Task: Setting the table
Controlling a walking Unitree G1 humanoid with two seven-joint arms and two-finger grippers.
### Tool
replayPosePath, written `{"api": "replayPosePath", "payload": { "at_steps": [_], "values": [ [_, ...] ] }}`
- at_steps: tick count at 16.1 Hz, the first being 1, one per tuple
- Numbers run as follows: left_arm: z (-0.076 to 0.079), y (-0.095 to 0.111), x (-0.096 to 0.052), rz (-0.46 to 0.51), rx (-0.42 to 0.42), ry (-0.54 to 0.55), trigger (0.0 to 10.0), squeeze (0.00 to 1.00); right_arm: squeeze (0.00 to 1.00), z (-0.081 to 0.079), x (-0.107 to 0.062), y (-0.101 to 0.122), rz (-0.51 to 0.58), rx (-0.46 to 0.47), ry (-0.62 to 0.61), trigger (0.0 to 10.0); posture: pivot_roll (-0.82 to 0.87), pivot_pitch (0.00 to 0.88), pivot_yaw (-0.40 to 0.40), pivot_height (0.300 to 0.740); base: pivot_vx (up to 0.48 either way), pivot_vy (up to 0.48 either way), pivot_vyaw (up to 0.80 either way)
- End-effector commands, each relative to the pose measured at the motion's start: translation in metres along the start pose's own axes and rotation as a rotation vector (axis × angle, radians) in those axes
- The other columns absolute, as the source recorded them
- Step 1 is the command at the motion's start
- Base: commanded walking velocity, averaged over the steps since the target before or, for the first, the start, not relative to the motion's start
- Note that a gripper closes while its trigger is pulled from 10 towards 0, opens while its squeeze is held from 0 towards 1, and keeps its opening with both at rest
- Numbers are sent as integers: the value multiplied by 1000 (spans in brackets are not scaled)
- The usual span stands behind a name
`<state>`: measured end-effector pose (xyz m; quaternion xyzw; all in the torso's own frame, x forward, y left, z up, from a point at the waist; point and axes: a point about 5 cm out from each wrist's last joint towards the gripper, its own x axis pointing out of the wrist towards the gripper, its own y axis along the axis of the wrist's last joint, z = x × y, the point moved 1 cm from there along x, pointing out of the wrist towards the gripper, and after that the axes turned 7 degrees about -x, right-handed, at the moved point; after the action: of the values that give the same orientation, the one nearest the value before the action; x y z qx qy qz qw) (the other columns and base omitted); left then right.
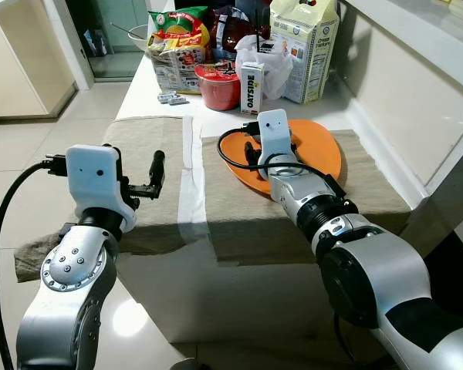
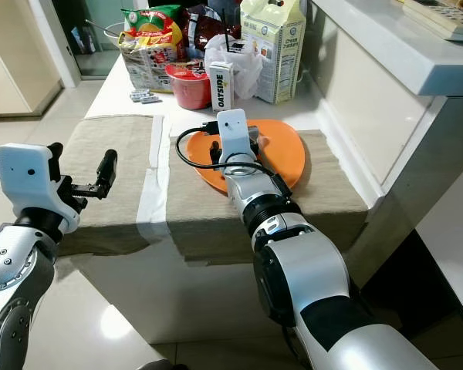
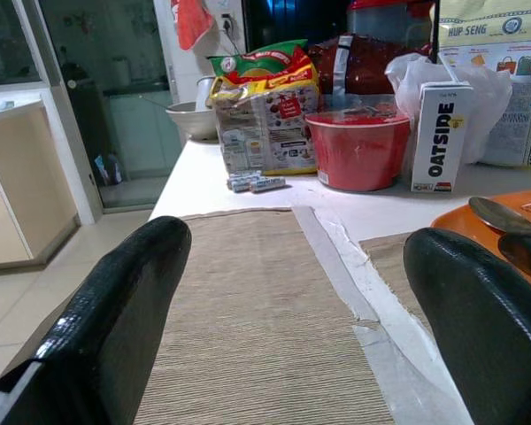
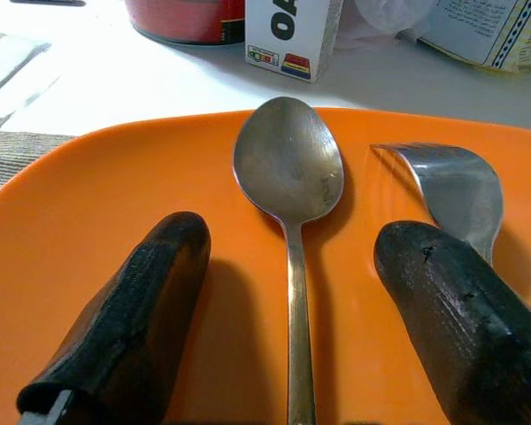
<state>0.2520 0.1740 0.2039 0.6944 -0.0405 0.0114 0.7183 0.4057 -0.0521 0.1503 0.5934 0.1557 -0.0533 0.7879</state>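
The metal spoon is long and has a broad bowl at its tip (image 4: 288, 160). My right gripper will grab the spoon next by its handle just below the bowl (image 4: 296, 262).
An orange plate (image 1: 324, 146) lies on the right woven placemat (image 1: 363, 185). On it rest a metal spoon (image 4: 288, 168) and a fork (image 4: 451, 186). My right gripper (image 4: 296, 237) is open low over the plate, its fingers either side of the spoon's handle, the fork just outside one finger. My left gripper (image 1: 156, 171) hovers open and empty above the left placemat (image 1: 150, 139), near that mat's front edge.
At the back of the white table stand a red bowl (image 1: 218, 85), an Oatside carton (image 1: 251, 87), snack bags (image 1: 177, 46), a tall carton (image 1: 305, 46) and small batteries (image 1: 172, 98). A white counter wall (image 1: 417, 92) borders the right side. Tiled floor lies on the left.
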Motion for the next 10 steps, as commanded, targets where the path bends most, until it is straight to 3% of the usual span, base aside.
{"api": "replayPosePath", "payload": {
  "at_steps": [1, 10],
  "values": [
    [-1, 4, 1, 11, 18, 3, 10000, 0, 0, -2, 0, -8, -29, -18, 0, 10000, 24, 0, 43, 740, 0, 0, 0],
    [0, 4, 0, 18, 31, 4, 10000, 0, 0, -9, -2, 8, 55, -56, -31, 10000, 13, 0, 38, 740, 0, 0, 0]
  ]
}}
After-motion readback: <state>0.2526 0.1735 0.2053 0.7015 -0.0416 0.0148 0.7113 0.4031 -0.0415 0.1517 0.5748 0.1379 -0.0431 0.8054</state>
